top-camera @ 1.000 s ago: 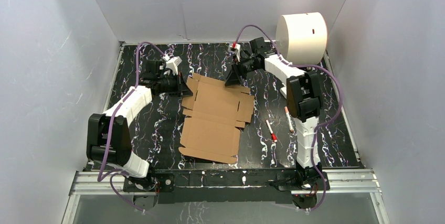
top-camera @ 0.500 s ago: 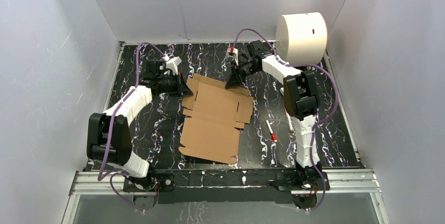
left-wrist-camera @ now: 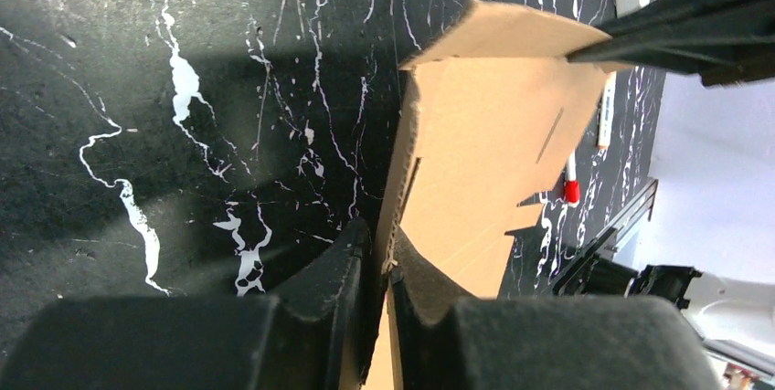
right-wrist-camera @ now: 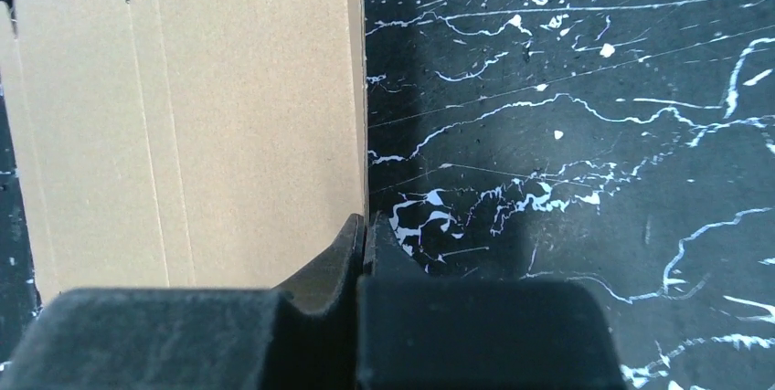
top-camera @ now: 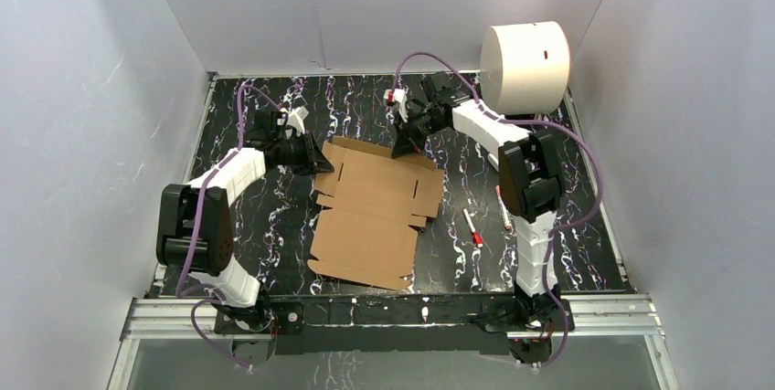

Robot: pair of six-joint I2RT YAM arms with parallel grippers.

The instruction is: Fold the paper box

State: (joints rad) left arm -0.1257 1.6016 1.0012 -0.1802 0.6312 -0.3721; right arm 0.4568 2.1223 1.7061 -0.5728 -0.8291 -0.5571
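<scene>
My right gripper would bring the far part of the sheet up with it if I lifted it now, since its fingers pinch the sheet at its thin edge point(top-camera: 419, 151) point(right-wrist-camera: 366, 220).
The paper box point(top-camera: 375, 207) is a flat brown cardboard sheet with notched flaps and creases in the middle of the black marbled table. My left gripper point(top-camera: 322, 163) is at the sheet's far-left flap. In the left wrist view, the box point(left-wrist-camera: 493, 134) edge runs between the left gripper point(left-wrist-camera: 379, 253) jaws, which stand nearly together around it. My right gripper point(top-camera: 399, 146) is at the sheet's far edge. In the right wrist view, the right gripper point(right-wrist-camera: 364, 224) is shut on the edge of the box point(right-wrist-camera: 228, 116). That far part of the sheet is raised off the table.
A large white cylinder point(top-camera: 525, 65) stands at the back right corner. A red-capped marker point(top-camera: 472, 226) and a second marker point(top-camera: 504, 207) lie right of the box. Grey walls close in the table on three sides.
The right gripper stayed at about the same spot on the far edge and shut on the cardboard. The left arm swung slightly, and the box stayed in about the same place.
</scene>
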